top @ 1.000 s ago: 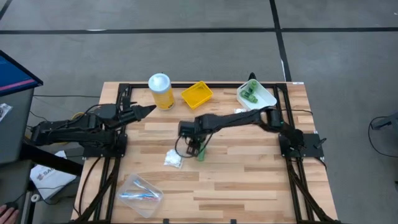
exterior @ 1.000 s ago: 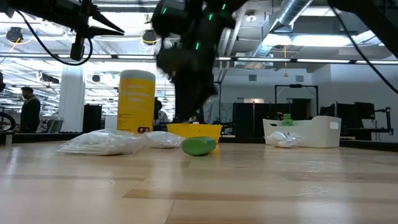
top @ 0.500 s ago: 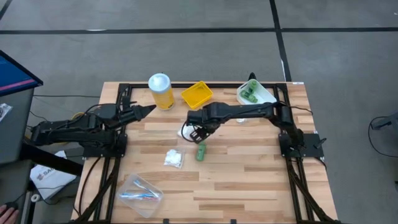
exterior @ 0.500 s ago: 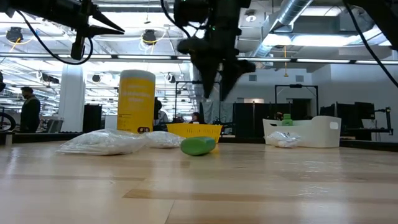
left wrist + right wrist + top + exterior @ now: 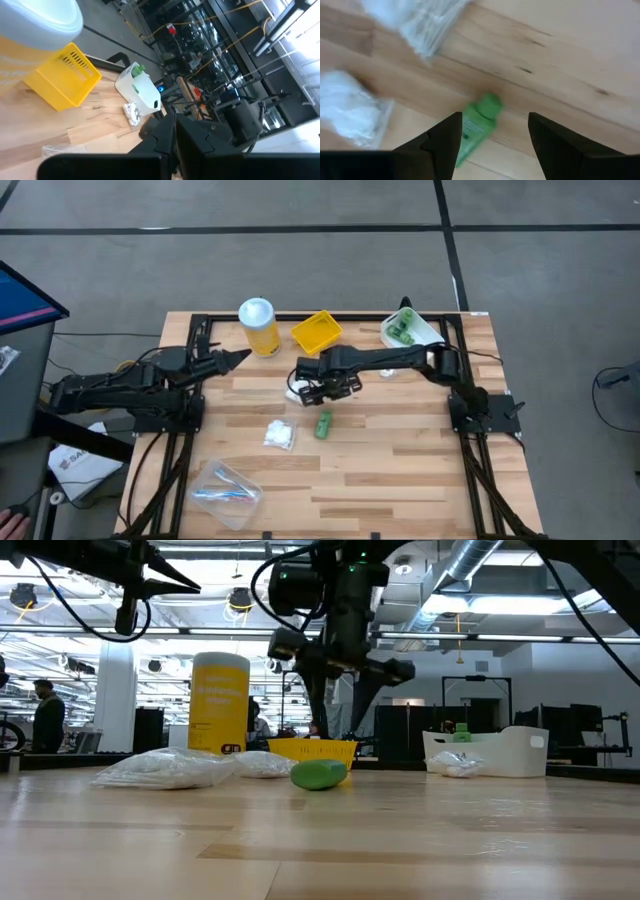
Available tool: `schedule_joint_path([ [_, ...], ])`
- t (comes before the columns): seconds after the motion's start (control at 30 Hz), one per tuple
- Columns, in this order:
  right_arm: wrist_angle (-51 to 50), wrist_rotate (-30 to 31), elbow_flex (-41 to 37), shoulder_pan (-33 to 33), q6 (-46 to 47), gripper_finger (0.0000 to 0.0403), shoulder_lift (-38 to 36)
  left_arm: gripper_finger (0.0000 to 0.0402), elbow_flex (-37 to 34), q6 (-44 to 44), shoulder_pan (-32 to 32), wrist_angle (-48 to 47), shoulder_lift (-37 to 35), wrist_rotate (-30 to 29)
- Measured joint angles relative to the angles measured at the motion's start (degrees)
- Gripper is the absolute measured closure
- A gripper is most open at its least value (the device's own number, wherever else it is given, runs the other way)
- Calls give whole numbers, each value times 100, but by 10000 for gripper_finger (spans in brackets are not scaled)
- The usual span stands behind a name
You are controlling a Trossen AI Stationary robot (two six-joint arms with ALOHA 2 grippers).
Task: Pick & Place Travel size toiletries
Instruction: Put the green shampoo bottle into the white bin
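Note:
I need to lower my right gripper before I close it on the green bottle (image 5: 323,424) (image 5: 479,122). Its fingers are above the bottle, with only air between them.
A small green bottle (image 5: 323,423) lies on its side on the wooden table, also seen in the low view (image 5: 319,775) and the right wrist view (image 5: 477,127). My right gripper (image 5: 325,391) hangs open above it and a little to the far side, fingers pointing down (image 5: 338,725), touching nothing (image 5: 495,117). A white packet (image 5: 279,435) lies left of the bottle. Another packet (image 5: 295,392) lies beside the gripper. A clear plastic tub of toothbrushes (image 5: 225,492) lies near the front left. My left gripper (image 5: 240,356) waits shut, level, beside the yellow jar.
The tall yellow jar with a white lid (image 5: 258,327) and the yellow square tray (image 5: 316,331) stand at the far edge. A white bin (image 5: 412,332) holding green bottles sits at the far right, with a packet (image 5: 455,767) lying in front of it.
My right gripper has risen and drawn away from the green bottle toward the table's far edge, rolling about its downward axis, and its fingers have spread wider. The bottle stays lying where it was.

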Motion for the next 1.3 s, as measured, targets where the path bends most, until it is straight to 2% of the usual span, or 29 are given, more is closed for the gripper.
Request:
schedule_joint_path([
  [0.3, 250, -116, 24, 99, 890, 195, 204, 389, 0, 458, 0, 22, 0, 71],
  [0.73, 335, -186, 8, 236, 1093, 186, 687, 389, 0, 637, 0, 14, 0, 365],
  [1.3, 406, -186, 9, 200, 816, 265, 682, 389, 0, 636, 0, -2, 0, 526],
])
